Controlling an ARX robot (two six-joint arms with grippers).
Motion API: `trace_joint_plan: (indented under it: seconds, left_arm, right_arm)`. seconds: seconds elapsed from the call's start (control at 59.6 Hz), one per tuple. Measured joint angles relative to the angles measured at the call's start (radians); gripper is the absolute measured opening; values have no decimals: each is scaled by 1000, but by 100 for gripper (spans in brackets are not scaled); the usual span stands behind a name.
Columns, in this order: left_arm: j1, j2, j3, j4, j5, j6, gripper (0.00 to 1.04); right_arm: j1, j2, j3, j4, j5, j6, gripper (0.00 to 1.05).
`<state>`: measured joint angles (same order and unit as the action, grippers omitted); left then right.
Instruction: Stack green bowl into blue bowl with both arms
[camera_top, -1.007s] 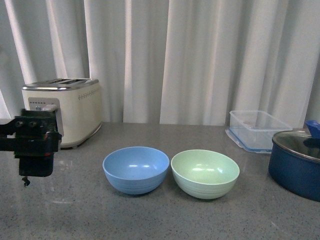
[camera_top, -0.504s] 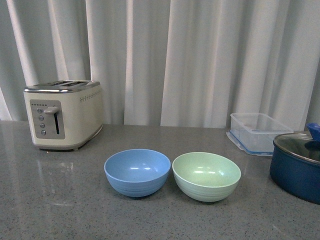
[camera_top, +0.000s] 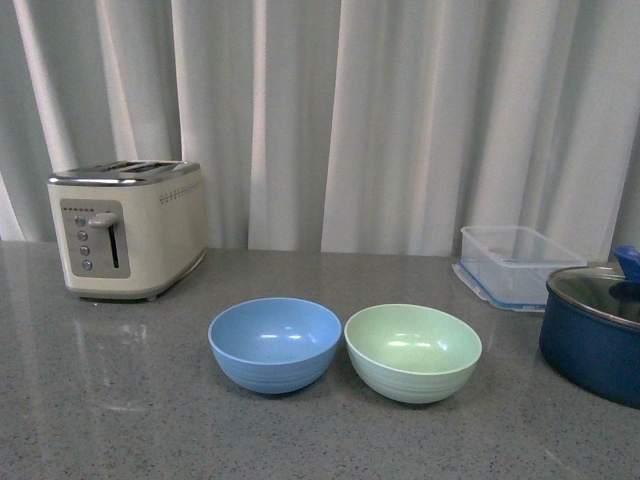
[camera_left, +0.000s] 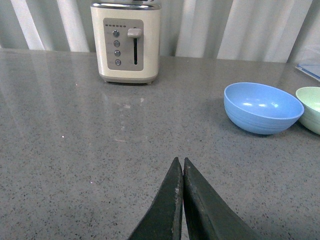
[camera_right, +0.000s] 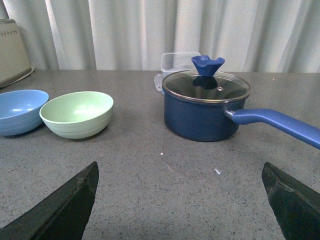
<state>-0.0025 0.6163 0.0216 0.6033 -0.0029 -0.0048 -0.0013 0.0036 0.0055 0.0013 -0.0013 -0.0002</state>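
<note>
I need to grab the green bowl's rim next with my right gripper, where it faces the open counter, because the blue bowl (camera_left: 262, 109) crowds one side of the green bowl (camera_left: 311, 107). Then I can stack it.
The green bowl (camera_top: 412, 351) and the blue bowl (camera_top: 274, 343) stand upright side by side on the grey counter, the blue one on the left, rims nearly touching. Both are empty. Neither arm shows in the front view. In the left wrist view my left gripper (camera_left: 180, 161) is shut and empty, low over bare counter, well short of the blue bowl (camera_left: 263, 107); the green bowl (camera_left: 311, 107) is at the frame edge. In the right wrist view my right gripper (camera_right: 180, 167) is open wide and empty, with the green bowl (camera_right: 77, 113) and blue bowl (camera_right: 20, 110) ahead and to one side.
A cream toaster (camera_top: 127, 227) stands at the back left. A clear plastic container (camera_top: 515, 262) and a dark navy pot with a glass lid (camera_top: 595, 329) stand at the right. In the right wrist view the pot's long handle (camera_right: 280, 125) points toward my right gripper's side.
One second ago my left arm showed at the left edge of the front view; it has since left that view. The bowls have not moved.
</note>
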Motion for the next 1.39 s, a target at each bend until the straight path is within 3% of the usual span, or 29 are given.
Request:
trace_joint_plan:
  seconds: [0.554, 0.89, 0.973, 1.175, 1.309, 1.393]
  left_arm:
    - [0, -335, -1, -318, 0, 0, 4]
    - [0, -445, -1, -428, 0, 0, 4]
    - [0, -568, 0, -586, 1, 0, 4]
    - [0, -612, 0, -603, 0, 0, 4]
    - [0, -612, 0, -603, 0, 0, 31]
    - [0, -612, 0, -603, 0, 0, 47]
  right_arm:
    - [0, 0, 0, 0, 0, 0, 95]
    - [0, 0, 0, 0, 0, 0, 95]
    - [0, 0, 0, 0, 0, 0, 95]
    - [0, 0, 0, 0, 0, 0, 95]
    - [0, 8, 3, -9, -5, 2, 95]
    - [24, 278, 195, -394, -34, 71, 95]
